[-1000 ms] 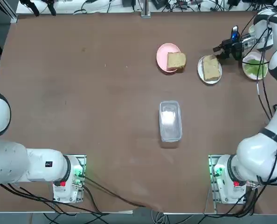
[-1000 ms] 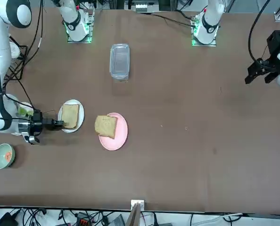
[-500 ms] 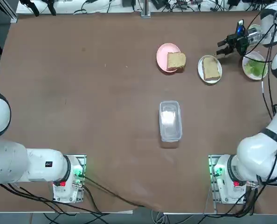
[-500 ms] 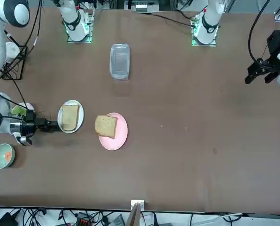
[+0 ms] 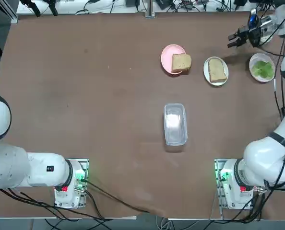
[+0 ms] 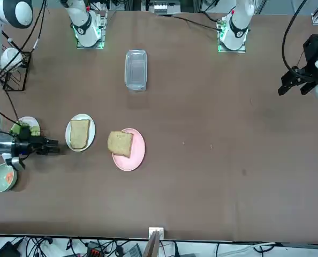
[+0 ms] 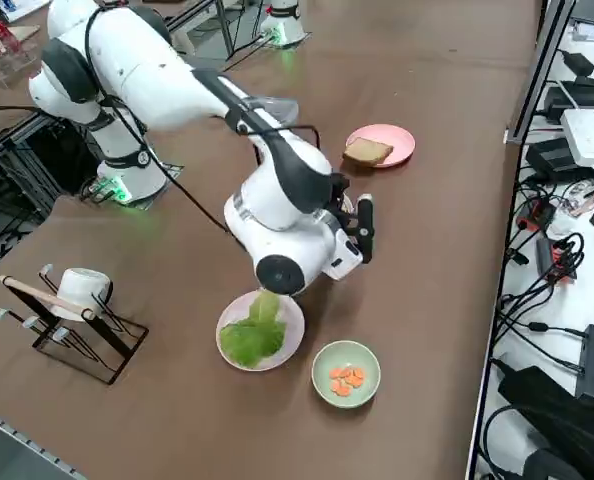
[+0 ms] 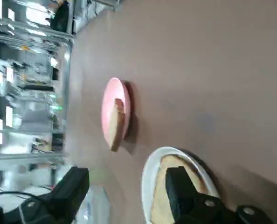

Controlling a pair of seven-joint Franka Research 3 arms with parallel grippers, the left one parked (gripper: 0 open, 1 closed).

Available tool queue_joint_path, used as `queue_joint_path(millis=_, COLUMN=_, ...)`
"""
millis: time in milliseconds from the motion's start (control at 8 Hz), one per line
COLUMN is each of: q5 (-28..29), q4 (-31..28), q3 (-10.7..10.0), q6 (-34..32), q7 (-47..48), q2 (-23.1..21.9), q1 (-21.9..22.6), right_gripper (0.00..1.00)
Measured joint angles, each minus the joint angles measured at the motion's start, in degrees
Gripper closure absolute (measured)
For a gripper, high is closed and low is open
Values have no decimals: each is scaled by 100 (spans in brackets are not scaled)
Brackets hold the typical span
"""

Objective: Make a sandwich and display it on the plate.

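Observation:
My right gripper takes the pale green bowl by its thin rim next. The bowl is wide and has loose orange pieces inside.
One tan bread slice (image 5: pixel 217 71) lies on the small white plate (image 5: pixel 216 83), also seen from the front as the white plate (image 6: pixel 80 115). A second slice (image 5: pixel 181 63) rests half on the pink plate (image 5: pixel 169 56). Green lettuce (image 5: pixel 262 69) sits on its own small dish at the far right. My right gripper (image 5: pixel 234 40) hovers open and empty beyond the white plate, toward the table's far right corner. In the wrist view its fingers (image 8: pixel 68 191) frame the white plate (image 8: pixel 150 186) and the pink plate (image 8: pixel 111 107). The arm hides the white plate in the right side view.
A clear lidded container (image 5: pixel 175 123) lies mid-table. A pale green bowl (image 6: pixel 2 177) with orange pieces sits beside the lettuce dish (image 6: pixel 26 127). A wire rack holding a white mug (image 7: pixel 72 300) stands at the right edge.
My right gripper has drawn back from the slice on the white plate, moving toward the far right corner. It stays open. Both slices lie where they were.

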Motion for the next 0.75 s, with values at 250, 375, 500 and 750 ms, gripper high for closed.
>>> queue_joint_path(millis=250, q5=-790, q4=507, q3=-5, q6=278, q7=1, q2=-73, q1=-20, right_gripper=0)
queue_joint_path(millis=375, q5=-1278, q4=720, q3=0, q6=603, q7=1, q2=-73, q1=-12, right_gripper=0)
queue_joint_path(millis=500, q5=-1842, q4=897, q3=17, q6=977, q7=1, q2=-74, q1=20, right_gripper=0)
queue_joint_path(millis=750, q5=-3132, q4=1035, q3=43, q6=1872, q7=6, q2=-68, q1=122, right_gripper=0)
